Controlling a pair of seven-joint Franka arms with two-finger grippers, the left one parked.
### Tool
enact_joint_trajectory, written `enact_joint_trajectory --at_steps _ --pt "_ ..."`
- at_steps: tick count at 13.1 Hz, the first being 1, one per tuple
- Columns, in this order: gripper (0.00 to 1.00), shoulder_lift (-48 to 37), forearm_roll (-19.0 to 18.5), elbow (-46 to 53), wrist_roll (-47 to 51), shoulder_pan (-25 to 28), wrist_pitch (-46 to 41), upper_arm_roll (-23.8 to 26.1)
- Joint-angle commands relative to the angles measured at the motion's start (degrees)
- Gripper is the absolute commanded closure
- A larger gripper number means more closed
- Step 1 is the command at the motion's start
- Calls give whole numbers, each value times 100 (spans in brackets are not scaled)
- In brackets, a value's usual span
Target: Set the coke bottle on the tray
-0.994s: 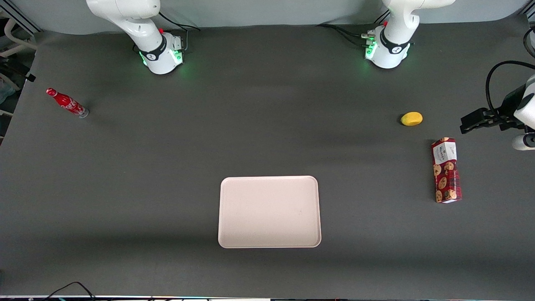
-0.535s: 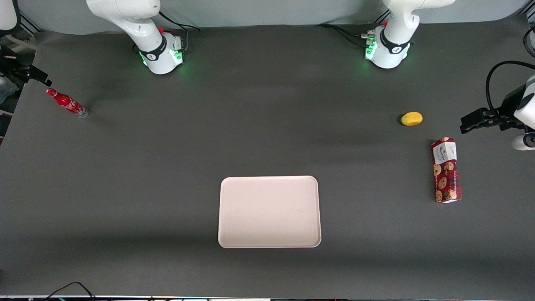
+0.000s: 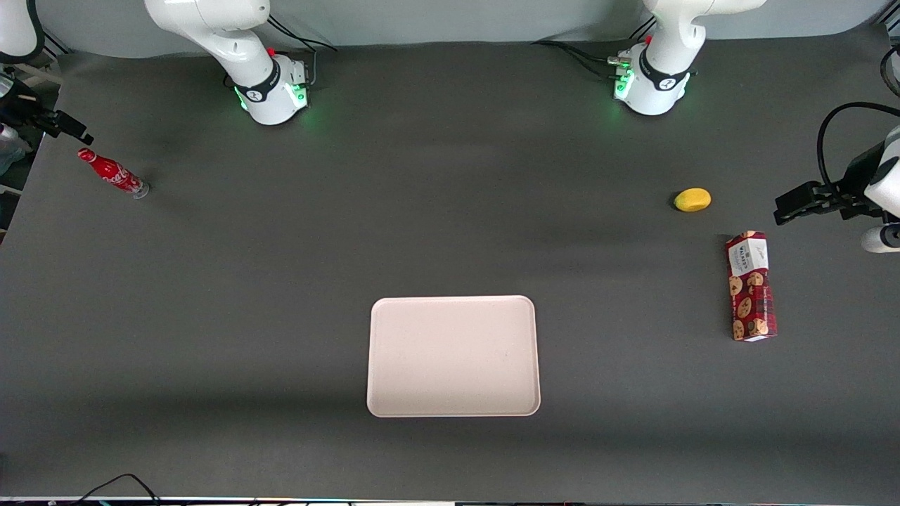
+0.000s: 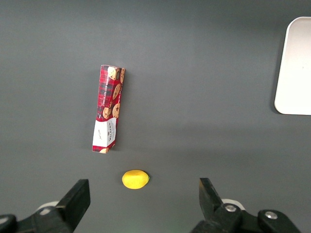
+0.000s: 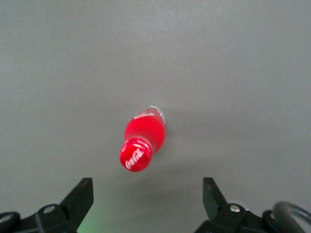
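Observation:
I should grab the coke bottle by its red cap (image 3: 87, 155) with my right gripper next, so that I can place it on the tray (image 3: 453, 355).
The coke bottle (image 3: 114, 173), slim and red with white script, stands upright on the dark table near the working arm's end. In the right wrist view the bottle (image 5: 142, 141) shows from above, cap toward the camera. My right gripper (image 3: 50, 122) hovers above the table edge just beside the bottle's cap. Its fingers are wide open and empty, and the bottle lies just ahead of the gap between the fingertips (image 5: 146, 194). The cream-pink tray (image 3: 453, 355) lies empty mid-table, nearer the front camera; its edge shows in the left wrist view (image 4: 296, 68).
A red cookie box (image 3: 751, 285) lies flat toward the parked arm's end, with a small yellow fruit (image 3: 692, 199) beside it, farther from the front camera. Both arm bases (image 3: 271, 88) stand at the table's back edge.
My right gripper has come into the front view at the working arm's end and moved closer to the bottle's cap. The bottle, tray and other objects have not moved.

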Motion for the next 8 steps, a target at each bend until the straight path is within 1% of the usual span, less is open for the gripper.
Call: enact_joint_trajectory --at_steps 1,2,8 --pt "0 -46 -161 -72 145 298 269 -145" --pt "0 -46 -161 -220 162 308 548 -145" --pt "0 41 -161 -336 145 404 744 -321"
